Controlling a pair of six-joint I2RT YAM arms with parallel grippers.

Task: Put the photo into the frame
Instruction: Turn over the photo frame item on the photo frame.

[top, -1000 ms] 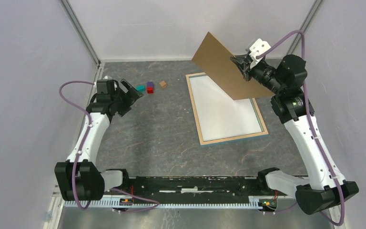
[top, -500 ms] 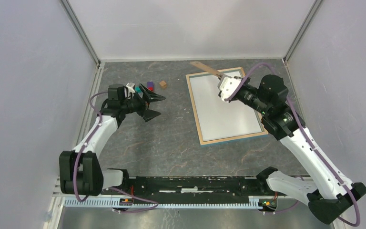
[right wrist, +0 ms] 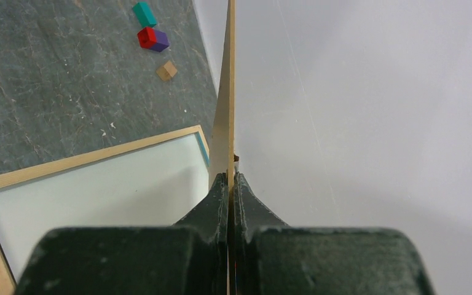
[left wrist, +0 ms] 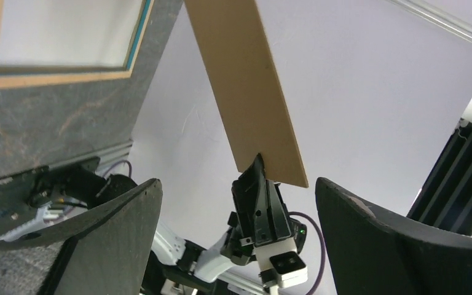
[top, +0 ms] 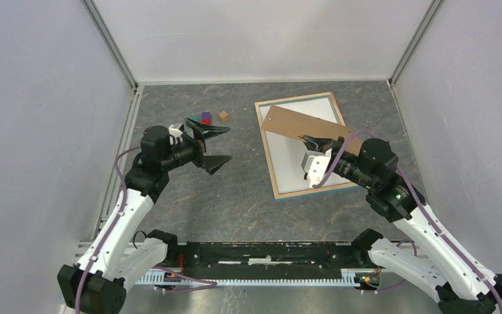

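Observation:
The brown board will next be gripped by its near corner [top: 264,126] with my left gripper, to help close the back of the frame over the photo.
The frame [top: 269,157] lies flat on the table at the right, pale wood side up, with a white pane inside. It also shows in the left wrist view [left wrist: 55,77] and the right wrist view [right wrist: 86,161]. My right gripper [top: 311,141] is shut on the near edge of a plain brown board [top: 301,122] and holds it tilted over the frame. The right wrist view shows the board edge-on [right wrist: 226,110] between the shut fingers of my right gripper [right wrist: 229,178]. The balloon photo does not show in any view. My left gripper [top: 214,146] is open and empty, left of the frame, pointing at the board [left wrist: 246,92].
Small blocks lie at the back, left of the frame: a teal one [right wrist: 142,12], a red one [right wrist: 147,37], a purple one [right wrist: 160,42] and a brown one [top: 223,115]. Pale walls close the table on three sides.
My right arm has swung the brown board from high at the back down and nearer, over the frame. My left arm has moved right and nearer, with its gripper still open.

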